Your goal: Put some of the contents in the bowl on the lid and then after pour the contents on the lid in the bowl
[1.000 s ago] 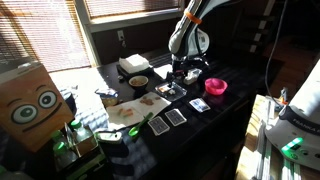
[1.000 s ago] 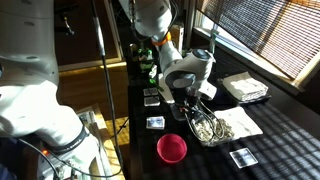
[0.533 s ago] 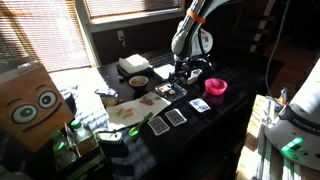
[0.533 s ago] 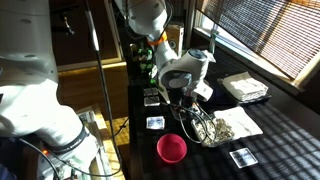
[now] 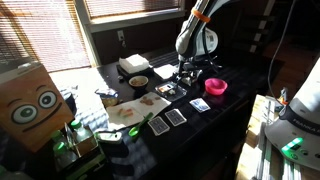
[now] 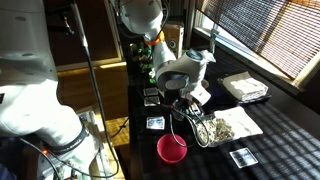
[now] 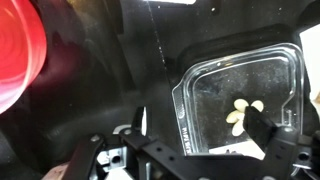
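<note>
I need to grab the lid by its near rim with my gripper next, so that its opposite edge stays free to pour into the bowl.
A square clear-plastic piece with a raised rim, seemingly the lid (image 7: 235, 95), lies on the dark table with a few pale bits of the contents (image 7: 245, 110) on it. It also shows in an exterior view (image 6: 208, 131), just beyond the pink bowl. I can pick out the clear bowl apart from it. My gripper (image 7: 205, 130) is open and empty. Its fingers hang above the lid's near edge, one on each side. The gripper shows in both exterior views (image 5: 188, 72) (image 6: 183, 103).
A pink round bowl (image 7: 15, 55) (image 5: 216, 87) (image 6: 172, 150) stands close beside the lid. Playing cards (image 5: 170, 118) (image 6: 152, 122), a sheet of paper (image 5: 135, 108), a brown-filled round bowl (image 5: 139, 81) and a stack of white napkins (image 5: 133, 65) (image 6: 245, 87) lie around.
The arm has shifted a little sideways over the lid. The gripper stays open. Nothing on the table has moved.
</note>
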Tool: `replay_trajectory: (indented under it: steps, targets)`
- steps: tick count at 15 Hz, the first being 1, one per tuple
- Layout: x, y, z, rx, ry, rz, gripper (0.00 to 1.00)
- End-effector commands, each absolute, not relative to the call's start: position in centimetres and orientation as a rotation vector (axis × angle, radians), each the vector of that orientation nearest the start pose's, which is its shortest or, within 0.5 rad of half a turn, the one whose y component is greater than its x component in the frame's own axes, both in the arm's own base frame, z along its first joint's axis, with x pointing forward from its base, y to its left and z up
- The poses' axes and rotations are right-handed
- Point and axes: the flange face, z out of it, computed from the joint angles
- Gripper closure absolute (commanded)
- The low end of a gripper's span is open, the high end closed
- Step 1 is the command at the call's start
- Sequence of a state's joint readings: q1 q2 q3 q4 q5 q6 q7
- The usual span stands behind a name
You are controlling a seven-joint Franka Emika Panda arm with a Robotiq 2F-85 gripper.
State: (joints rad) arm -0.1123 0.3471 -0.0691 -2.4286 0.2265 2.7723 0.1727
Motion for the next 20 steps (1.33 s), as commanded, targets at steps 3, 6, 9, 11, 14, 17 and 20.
replay_trajectory:
  steps: [3,6,9,11,14,17,20]
  targets:
    - [47.2,-9.7,16.3,-2.922,0.951,0.008,0.00]
    - [47.2,-9.8,15.9,-2.903,0.960,0.019,0.00]
    - [47.4,-9.7,15.4,-2.893,0.969,0.027,0.00]
    - [47.7,-9.8,15.1,-2.888,0.973,0.018,0.00]
    - [48.2,-9.9,14.9,-2.886,0.974,0.013,0.07]
    - [48.7,-9.8,14.6,-2.881,0.971,0.015,0.25]
    - [49.0,-9.7,14.3,-2.882,0.966,0.017,0.43]
